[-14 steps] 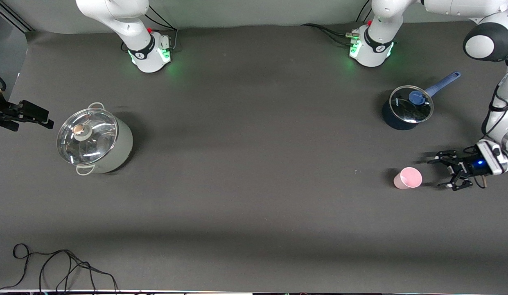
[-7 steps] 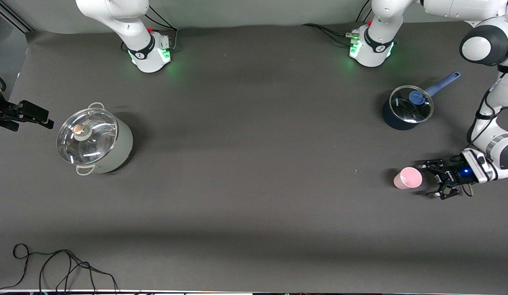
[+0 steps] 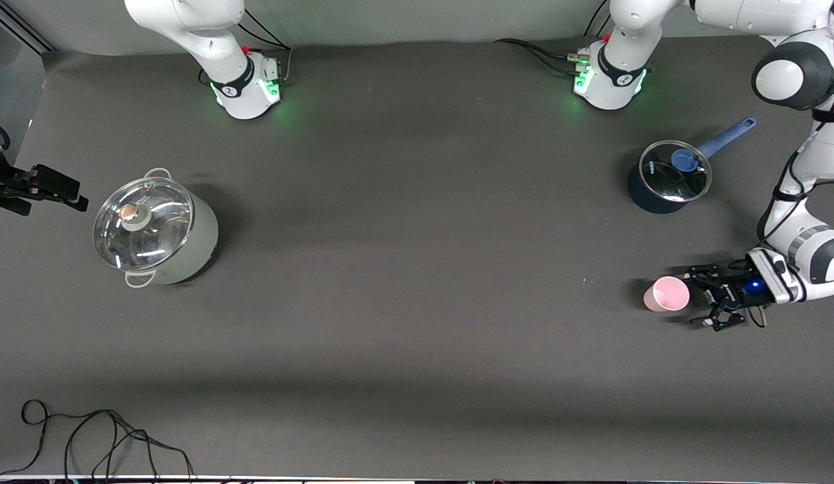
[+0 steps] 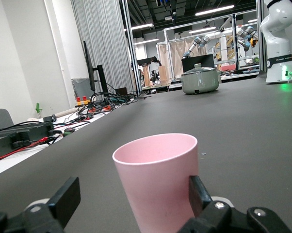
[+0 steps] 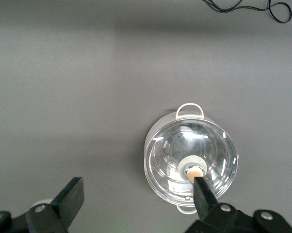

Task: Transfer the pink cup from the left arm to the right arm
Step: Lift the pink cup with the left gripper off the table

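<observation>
I will next grab the pink cup by its side with my left gripper, so its rim stays free for my right gripper.
The pink cup stands upright on the dark table at the left arm's end, nearer to the front camera than the blue saucepan. My left gripper is low at table height, open, with its fingers reaching around the cup from the table's end. In the left wrist view the cup stands between the fingers. One finger is at its wall and the other finger is well apart. My right gripper waits open and empty high over the right arm's end, shown in the right wrist view.
A pale pot with a glass lid stands at the right arm's end, under the right gripper. A blue saucepan with a glass lid stands near the left arm's base. A black cable lies at the front edge.
My left gripper has moved in level toward the pink cup until its open fingers stand on either side of it. The cup has barely shifted. The right arm has not moved.
</observation>
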`<control>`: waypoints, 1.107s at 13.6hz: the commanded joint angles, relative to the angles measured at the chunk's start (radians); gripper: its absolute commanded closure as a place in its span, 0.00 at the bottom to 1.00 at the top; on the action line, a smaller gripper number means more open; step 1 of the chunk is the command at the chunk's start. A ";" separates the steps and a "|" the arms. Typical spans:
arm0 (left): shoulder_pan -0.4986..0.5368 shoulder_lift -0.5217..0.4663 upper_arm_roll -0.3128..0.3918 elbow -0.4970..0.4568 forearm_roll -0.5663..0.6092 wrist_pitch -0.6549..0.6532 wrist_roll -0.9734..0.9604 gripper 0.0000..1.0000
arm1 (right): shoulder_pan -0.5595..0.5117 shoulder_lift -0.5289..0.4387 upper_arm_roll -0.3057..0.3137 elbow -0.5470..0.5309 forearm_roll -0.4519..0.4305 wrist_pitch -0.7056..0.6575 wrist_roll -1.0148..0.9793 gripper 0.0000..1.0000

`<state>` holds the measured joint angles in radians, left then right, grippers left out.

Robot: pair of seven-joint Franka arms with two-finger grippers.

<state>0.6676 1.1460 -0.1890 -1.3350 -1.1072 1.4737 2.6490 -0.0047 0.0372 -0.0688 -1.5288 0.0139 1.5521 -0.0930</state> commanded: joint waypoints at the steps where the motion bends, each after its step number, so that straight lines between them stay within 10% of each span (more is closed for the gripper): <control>1: -0.016 0.009 0.000 -0.001 -0.013 0.010 0.034 0.01 | 0.006 -0.013 -0.002 0.001 -0.012 -0.006 -0.019 0.00; 15: -0.059 0.026 0.000 -0.046 -0.043 0.028 0.080 0.01 | 0.008 -0.013 0.000 0.004 -0.011 -0.004 -0.017 0.00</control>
<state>0.6263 1.1674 -0.1897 -1.3645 -1.1252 1.4788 2.6942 -0.0046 0.0344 -0.0677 -1.5288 0.0139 1.5522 -0.0936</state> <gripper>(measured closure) 0.004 0.000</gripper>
